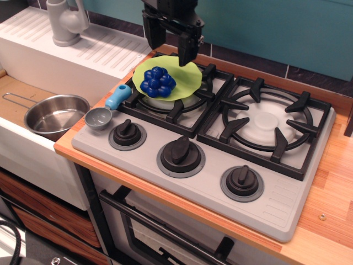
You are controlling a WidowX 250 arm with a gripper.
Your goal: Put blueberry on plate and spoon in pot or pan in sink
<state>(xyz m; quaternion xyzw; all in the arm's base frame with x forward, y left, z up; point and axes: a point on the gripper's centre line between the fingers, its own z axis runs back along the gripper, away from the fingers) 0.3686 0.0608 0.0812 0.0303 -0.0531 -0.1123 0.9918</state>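
The spoon has a big round bowl [98, 118] at one end. My gripper will next grab the spoon close to its middle, where handle meets bowl [108, 107].
The dark blue blueberry [158, 82] lies on the front left part of the lime-green plate [185, 77], which rests on the left burner grate. My gripper [168, 48] hangs open just above the plate's far edge, with nothing between its fingers. The spoon [107, 109], grey bowl and light blue handle, lies on the stove's front left corner. The steel pot [54, 115] with its wire handle sits in the white sink [22, 144] to the left.
A grey faucet [65, 21] and ribbed drainboard [105, 49] stand behind the sink. The right burner grate [266, 122] and three black knobs [180, 152] fill the stove front. A wooden counter edge [336, 182] runs along the right.
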